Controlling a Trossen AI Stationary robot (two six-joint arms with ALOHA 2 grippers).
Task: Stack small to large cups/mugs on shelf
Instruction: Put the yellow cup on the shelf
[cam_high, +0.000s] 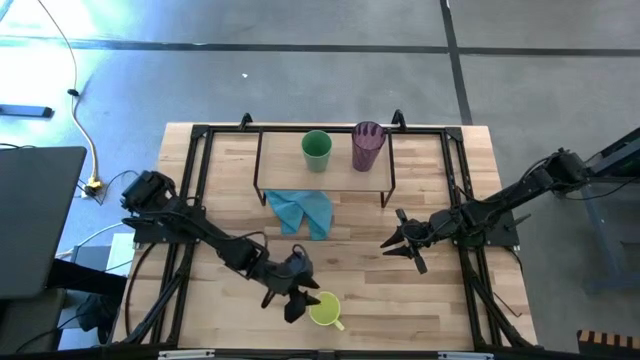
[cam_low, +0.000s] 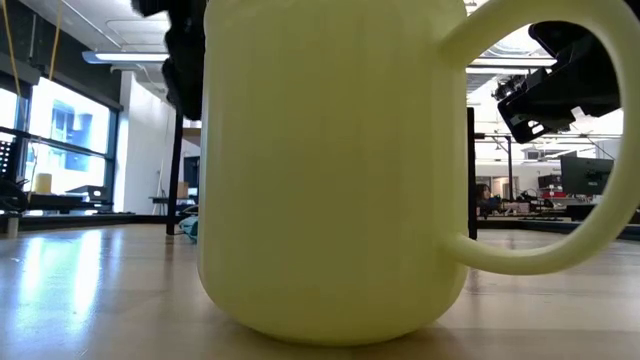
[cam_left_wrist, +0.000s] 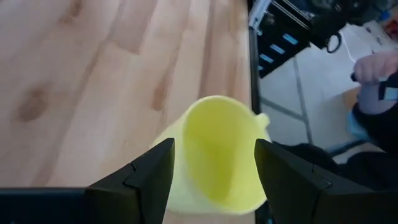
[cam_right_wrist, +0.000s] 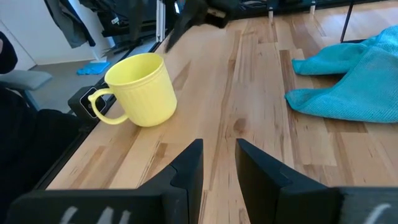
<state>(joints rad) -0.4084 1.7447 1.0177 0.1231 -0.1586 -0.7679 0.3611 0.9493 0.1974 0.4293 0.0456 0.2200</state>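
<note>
My left gripper's fingers are spread above one side of the opening, so they should lower next to the yellow-green mug, astride its rim, before closing on it.
The short yellow-green mug stands upright on its base near the table's near edge, handle toward that edge; it fills the low view. My left gripper hangs open just above and to the left of it, and the mug shows between its fingers. My right gripper is open over bare table right of centre, facing the mug. The green cup and the purple tumbler stand upright side by side on the shelf at the far side.
A light blue cloth lies crumpled on the table just in front of the shelf. Black rails run along the table's sides. A person's hand shows beyond the near edge. Bare wood lies between the two grippers.
</note>
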